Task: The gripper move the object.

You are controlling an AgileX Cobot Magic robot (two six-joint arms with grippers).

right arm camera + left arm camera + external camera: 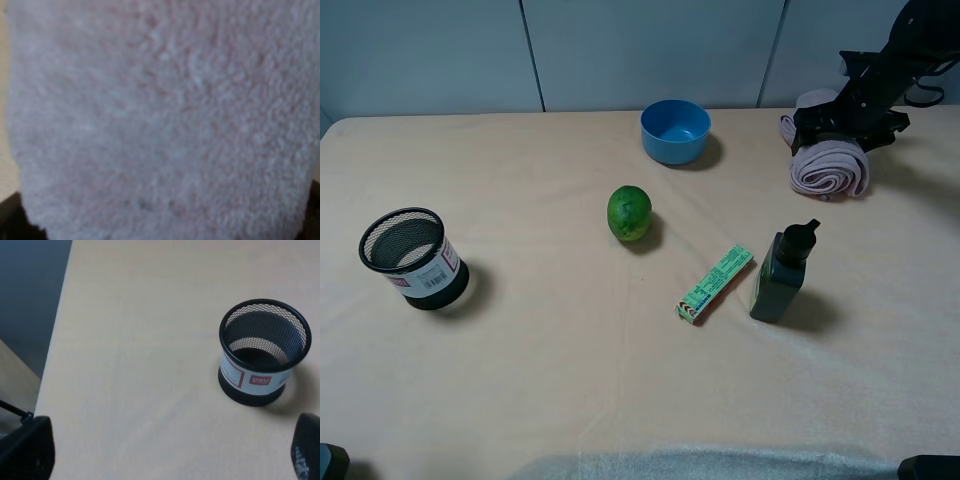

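Observation:
The middle of the rolled towel has my right gripper's fingers reaching down on either side of it, so my right gripper should close on the towel.
The object, a rolled pale pinkish-mauve towel (830, 170), lies at the far right of the table, spiral end facing forward. My right gripper (845, 128) is down over its middle, dark fingers on either side of the roll. In the right wrist view the towel (160, 115) fills the frame, and only dark finger tips (12, 220) show in the corners. The jaws stand wide around the roll and are not squeezing it. My left gripper (167, 447) hangs open above bare table near the left edge, holding nothing.
A blue bowl (675, 130) stands at the back centre. A green fruit (629, 212) lies mid-table. A green packet (715, 283) and a dark bottle (783, 272) sit in front of the towel. A black mesh cup (412, 257) (263, 352) stands at the left.

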